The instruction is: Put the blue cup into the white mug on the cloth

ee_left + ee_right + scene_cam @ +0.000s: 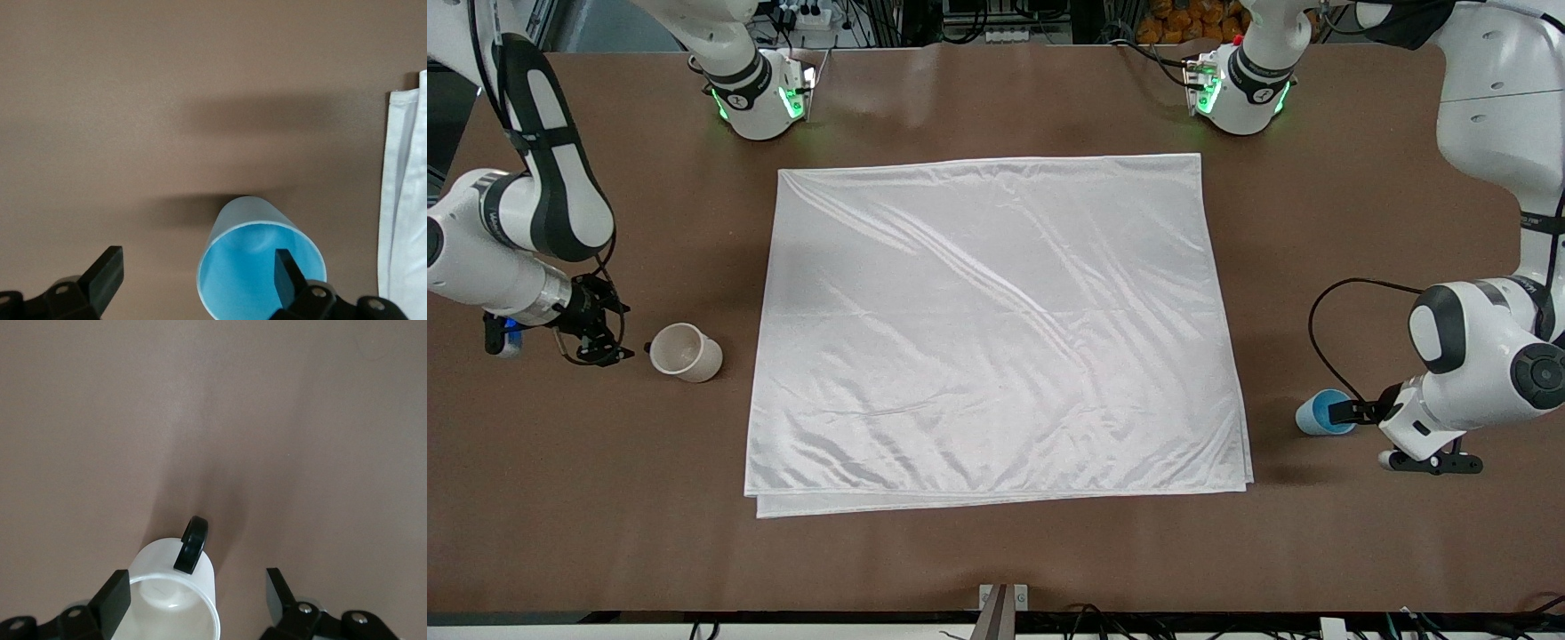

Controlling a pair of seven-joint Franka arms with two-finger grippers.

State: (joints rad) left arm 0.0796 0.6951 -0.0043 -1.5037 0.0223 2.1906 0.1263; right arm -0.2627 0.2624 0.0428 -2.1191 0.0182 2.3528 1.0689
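Note:
My left gripper grabs the cup by its rim next, so the blue cup's base stays free to enter the white mug.
The blue cup [1319,413] stands upright on the brown table, off the cloth [996,329], toward the left arm's end. Its mouth faces my left gripper [1348,412]. In the left wrist view the gripper [197,277] is open, with one finger [288,277] inside the cup's [260,260] mouth and the other outside it. The white mug [686,353] stands upright off the cloth toward the right arm's end, black handle [192,545] to the left. My right gripper [621,334] is open just short of the mug's [170,587] mouth, both its fingers [280,593] outside the rim.
The cloth's folded edge shows in the left wrist view [403,200], beside the blue cup. Bare brown table [996,560] surrounds the cloth. Both arm bases [760,98] stand along the table's edge farthest from the front camera.

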